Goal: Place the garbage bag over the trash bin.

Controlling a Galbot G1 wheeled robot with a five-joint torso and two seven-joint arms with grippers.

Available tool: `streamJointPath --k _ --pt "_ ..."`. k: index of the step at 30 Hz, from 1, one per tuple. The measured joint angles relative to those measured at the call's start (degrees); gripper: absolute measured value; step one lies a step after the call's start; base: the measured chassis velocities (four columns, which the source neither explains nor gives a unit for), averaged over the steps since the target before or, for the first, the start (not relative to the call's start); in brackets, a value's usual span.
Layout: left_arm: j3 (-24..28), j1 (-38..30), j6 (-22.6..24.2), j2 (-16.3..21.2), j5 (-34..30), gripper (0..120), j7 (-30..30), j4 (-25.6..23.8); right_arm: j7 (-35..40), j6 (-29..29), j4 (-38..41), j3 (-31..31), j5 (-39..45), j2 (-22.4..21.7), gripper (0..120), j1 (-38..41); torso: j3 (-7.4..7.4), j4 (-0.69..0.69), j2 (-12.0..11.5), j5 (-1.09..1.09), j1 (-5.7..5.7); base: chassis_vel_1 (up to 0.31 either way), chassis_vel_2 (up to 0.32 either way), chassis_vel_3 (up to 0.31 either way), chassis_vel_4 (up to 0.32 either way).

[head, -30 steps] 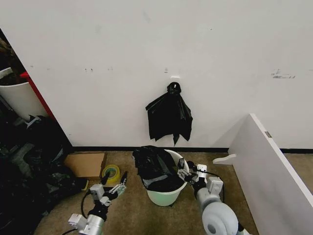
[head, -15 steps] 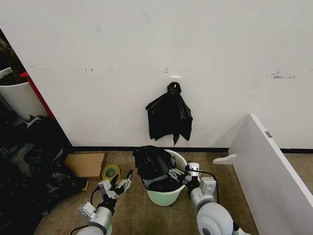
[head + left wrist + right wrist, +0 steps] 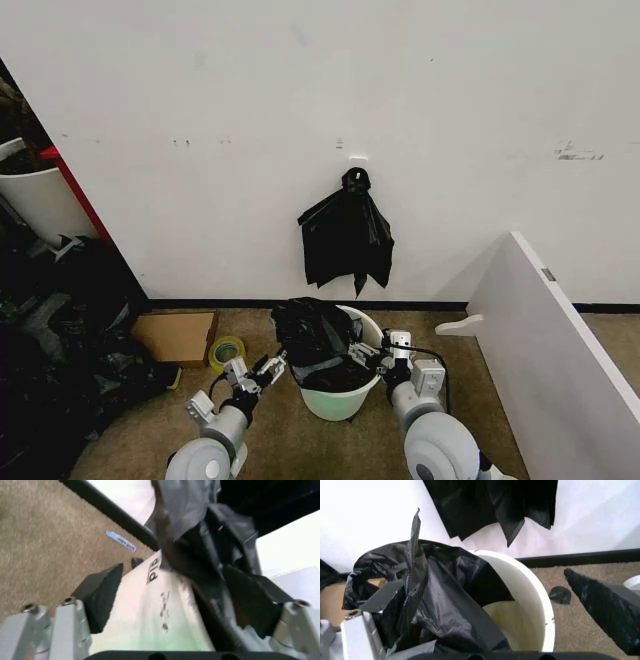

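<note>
The robot's right gripper will next grab one thin fold of the garbage bag [image 3: 312, 335], which stands up while the loose film around it sags into the bin.
The trash bin [image 3: 345, 400] is a cream-white bucket on the brown carpet by the wall. The garbage bag [image 3: 312, 335], glossy black and crumpled, is stuffed into its mouth and heaps over its left and back rim. My left gripper [image 3: 271, 368] is at the bin's left side. In the left wrist view the left gripper [image 3: 177, 592] is open, with the bin wall [image 3: 160, 615] and a fold of the garbage bag [image 3: 210, 551] between its fingers. My right gripper [image 3: 363, 355] is at the right rim. In the right wrist view the right gripper [image 3: 475, 603] is open around the garbage bag [image 3: 435, 592] and the bin's rim [image 3: 540, 603].
A knotted black plastic bunch [image 3: 346, 238] hangs on the wall above the bin. A white board [image 3: 550, 350] leans at the right. A cardboard box [image 3: 175, 335], a tape roll [image 3: 227, 352] and dark clutter [image 3: 60, 340] lie to the left, below a white container [image 3: 40, 200].
My left gripper has moved right across the carpet up to the bin's left side. My right gripper has shifted slightly left onto the right rim.
</note>
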Motion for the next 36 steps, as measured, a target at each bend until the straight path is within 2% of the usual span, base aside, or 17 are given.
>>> streamJointPath --k 4,6,11,13,15,17,19,21,30,36 --pt "0.1 -0.5 -0.3 -0.5 0.3 60 0.0 0.6 0.1 -0.2 0.0 0.0 0.1 -0.1 100 0.0 0.00 0.00 0.0 0.00 0.00 0.000 0.000 0.000 0.000" --pt "0.1 -0.6 -0.4 -0.5 0.3 57 0.0 0.6 0.1 -0.2 0.0 0.0 0.1 -0.1 100 -0.1 0.00 0.00 0.0 0.00 0.00 0.000 0.000 0.000 0.000" --pt "-0.2 -1.8 -0.7 -0.9 0.2 35 0.2 2.1 0.2 -0.3 -0.1 -0.2 0.0 -0.1 100 -0.1 0.00 0.00 0.0 0.00 0.00 0.000 0.000 0.000 0.000" --pt "-0.3 -2.1 -0.8 -1.1 0.2 32 0.2 2.5 0.2 -0.3 -0.1 -0.3 0.0 -0.1 100 -0.1 0.00 0.00 0.0 0.00 0.00 0.000 0.000 0.000 0.000" --pt "-0.3 -2.7 -1.0 -1.8 0.2 22 0.3 3.6 0.3 -0.4 0.0 -0.4 0.0 -0.2 100 -0.1 0.00 0.00 0.0 0.00 0.00 0.000 0.000 0.000 0.000" --pt "-0.2 -3.2 -1.2 -2.2 0.3 17 0.3 4.1 0.4 -0.6 0.0 -0.4 0.0 -0.3 100 -0.1 0.00 0.00 0.0 -0.01 0.00 0.000 0.000 0.000 0.000" --pt "0.1 -3.4 -1.5 -2.4 0.3 5 0.4 4.3 0.6 -0.6 0.1 -0.4 0.1 -0.5 100 -0.1 0.00 -0.01 0.0 -0.01 0.00 0.000 0.000 0.000 0.000" --pt "0.4 -3.3 -1.7 -2.4 0.3 0 0.5 4.3 0.6 -0.7 0.1 -0.4 0.1 -0.5 100 -0.1 0.00 -0.01 0.0 0.00 0.00 0.000 0.000 0.000 0.000" --pt "0.9 -3.8 -2.2 -2.4 0.6 0 1.0 5.3 0.6 -0.8 0.4 -0.3 -0.3 -0.5 100 -0.5 0.00 -0.01 0.0 0.00 0.00 0.000 0.000 0.000 0.000" --pt "0.6 -2.7 -2.7 -2.3 1.5 0 0.8 4.7 -8.3 2.6 0.3 -2.3 -12.2 -2.4 100 -2.3 0.00 -0.01 0.0 0.00 0.00 0.000 0.000 0.000 0.000"
